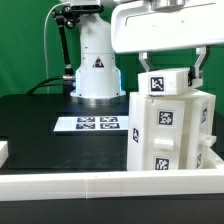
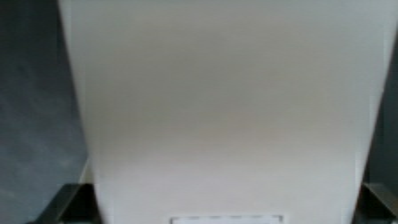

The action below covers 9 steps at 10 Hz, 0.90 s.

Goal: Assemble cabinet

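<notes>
My gripper is holding the tagged block with its lower edge resting on the cabinet's top (image 1: pixel 165 98), so I need to open my gripper now, and the block would stay there.
The cabinet (image 1: pixel 168 135) is a tall white box with several black-and-white tags, standing upright on the black table at the exterior view's right. My gripper (image 1: pixel 173 72) comes down from above, with one finger (image 1: pixel 147 62) on each side of the cabinet's narrower tagged top part. In the wrist view the white cabinet face (image 2: pixel 222 100) fills the picture and reaches both dark fingers (image 2: pixel 66 205) at the corners. The gripper (image 2: pixel 221 212) is shut on the cabinet. The cabinet's base is hidden behind the front rail.
The marker board (image 1: pixel 98 124) lies flat on the table at mid-left. The arm's white base (image 1: pixel 95 75) stands behind it. A white rail (image 1: pixel 100 183) runs along the front edge. A small white piece (image 1: pixel 3 152) shows at the left border.
</notes>
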Motion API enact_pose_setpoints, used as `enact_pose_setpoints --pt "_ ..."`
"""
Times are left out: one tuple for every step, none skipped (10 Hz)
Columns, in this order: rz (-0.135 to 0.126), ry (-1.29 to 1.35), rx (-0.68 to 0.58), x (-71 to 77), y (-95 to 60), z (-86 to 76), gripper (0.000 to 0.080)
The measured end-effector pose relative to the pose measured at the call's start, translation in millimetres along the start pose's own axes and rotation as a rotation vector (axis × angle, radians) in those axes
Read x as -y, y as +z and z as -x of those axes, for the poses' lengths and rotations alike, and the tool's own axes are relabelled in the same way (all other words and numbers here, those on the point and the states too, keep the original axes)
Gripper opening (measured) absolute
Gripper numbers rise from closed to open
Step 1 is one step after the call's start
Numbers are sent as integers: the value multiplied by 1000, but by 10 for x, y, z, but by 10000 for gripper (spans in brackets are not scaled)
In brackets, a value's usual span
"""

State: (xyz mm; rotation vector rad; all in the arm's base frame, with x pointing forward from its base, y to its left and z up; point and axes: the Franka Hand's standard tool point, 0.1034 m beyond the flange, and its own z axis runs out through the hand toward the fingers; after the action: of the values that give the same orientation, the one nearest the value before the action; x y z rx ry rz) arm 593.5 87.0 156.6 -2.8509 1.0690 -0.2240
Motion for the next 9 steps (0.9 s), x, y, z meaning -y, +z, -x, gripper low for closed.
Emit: enact_pose_setpoints --pt "-8 262 0 0 10 2 563" --pt "-18 378 -2 -18 29 -33 563" --pt "-36 525 8 -8 41 -32 563" --pt "-47 630 13 6 59 -33 563" --pt "-55 828 34 14 64 -32 563" --pt "-60 955 53 23 62 -27 563" --pt "-59 1125 84 38 60 -21 563" --pt "-56 1233 100 40 62 -25 563" --pt "-60 1269 113 43 62 -23 563"
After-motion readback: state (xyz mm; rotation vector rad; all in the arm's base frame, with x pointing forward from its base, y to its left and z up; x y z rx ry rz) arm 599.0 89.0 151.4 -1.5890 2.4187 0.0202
